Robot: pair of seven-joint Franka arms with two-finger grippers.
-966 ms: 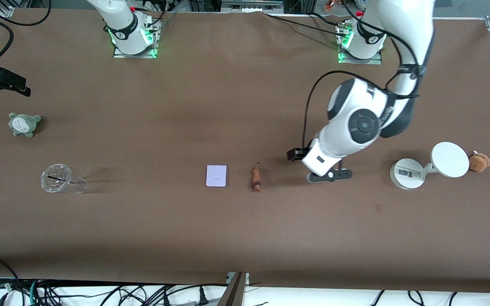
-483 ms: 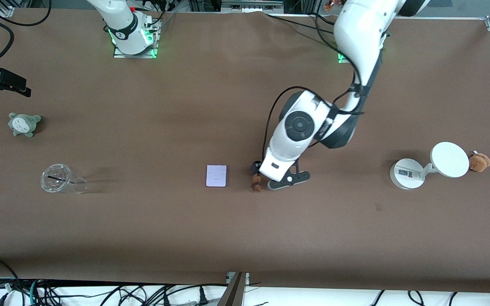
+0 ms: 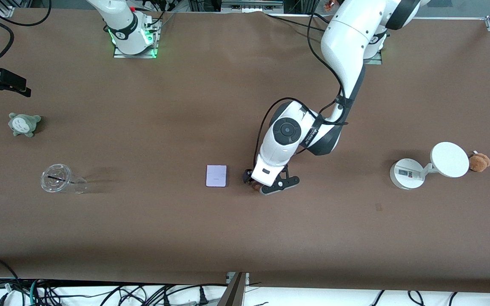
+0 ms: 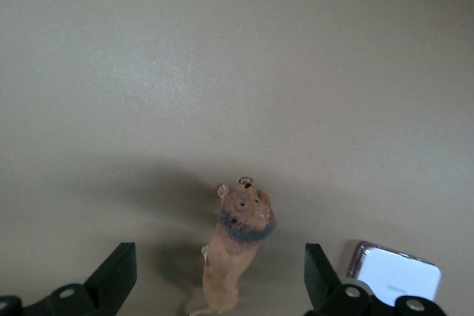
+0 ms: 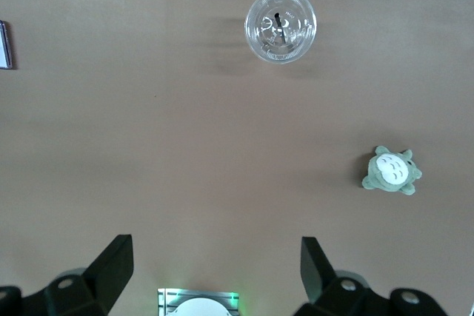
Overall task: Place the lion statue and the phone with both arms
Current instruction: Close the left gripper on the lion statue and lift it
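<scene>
The left gripper should set the lion statue in its place, so next it should take hold of the statue by its body (image 4: 228,263) beside the dark mane (image 4: 247,229).
The lion statue (image 4: 237,246) is orange-brown with a darker mane and lies on the brown table. In the front view only a bit of it (image 3: 254,186) shows under the left hand. My left gripper (image 3: 256,183) is low over it and open, with one finger on each side of the lion and not touching it (image 4: 220,286). The phone (image 3: 216,175), a pale lavender slab, lies flat beside the lion toward the right arm's end, and shows in the left wrist view (image 4: 394,275). My right gripper (image 5: 216,271) is open and empty, high over its own base, and waits.
A clear plastic cup (image 3: 58,178) and a grey-green plush (image 3: 24,124) sit toward the right arm's end. A white round-based stand with a disc (image 3: 411,172) and a brown plush toy (image 3: 479,162) sit toward the left arm's end.
My left arm has swung from near the white stand toward the lion statue and come down, so its open fingers now straddle the lion. The phone and lion have not moved.
</scene>
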